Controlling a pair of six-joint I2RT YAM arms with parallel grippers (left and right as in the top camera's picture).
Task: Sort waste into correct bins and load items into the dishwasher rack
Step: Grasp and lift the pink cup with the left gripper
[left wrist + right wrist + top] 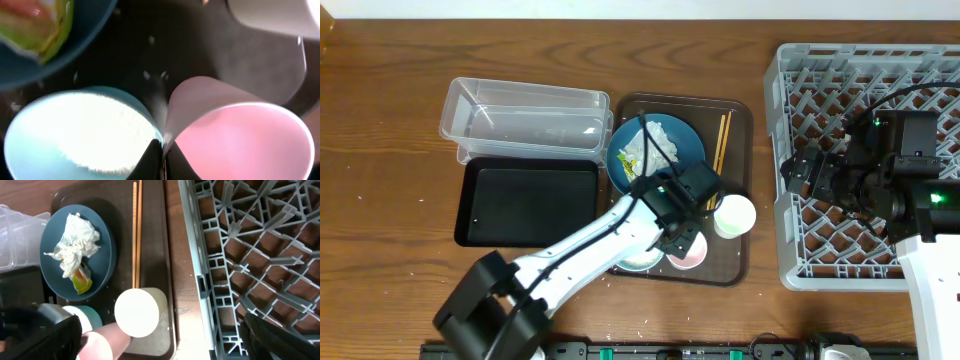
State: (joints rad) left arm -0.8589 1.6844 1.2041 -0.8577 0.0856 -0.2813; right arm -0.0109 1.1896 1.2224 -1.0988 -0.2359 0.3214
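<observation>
I should next use my right gripper to grab the small pink cup around its base end (692,250), opposite the held rim, to load it opening-first into the rack.
My left gripper (682,238) (162,156) is shut on the rim of the small pink cup (240,135) (690,255), which stands on the brown tray beside the light blue bowl (75,135) (642,258). The white cup (734,215) (137,312) stands to their right. The blue plate (655,150) (75,250) holds the crumpled tissue (75,240) and the green-and-orange wrapper (81,281). The chopsticks (723,140) (136,235) lie beside the plate. A few rice grains (147,75) lie on the tray. My right gripper (802,175) (167,340) is open over the left edge of the grey rack (870,150).
The brown serving tray (745,180) sits between the bins and the rack. The clear tub (525,115) stands at the back left, with the black tray (528,200) in front of it. The rack's cells show no items in them.
</observation>
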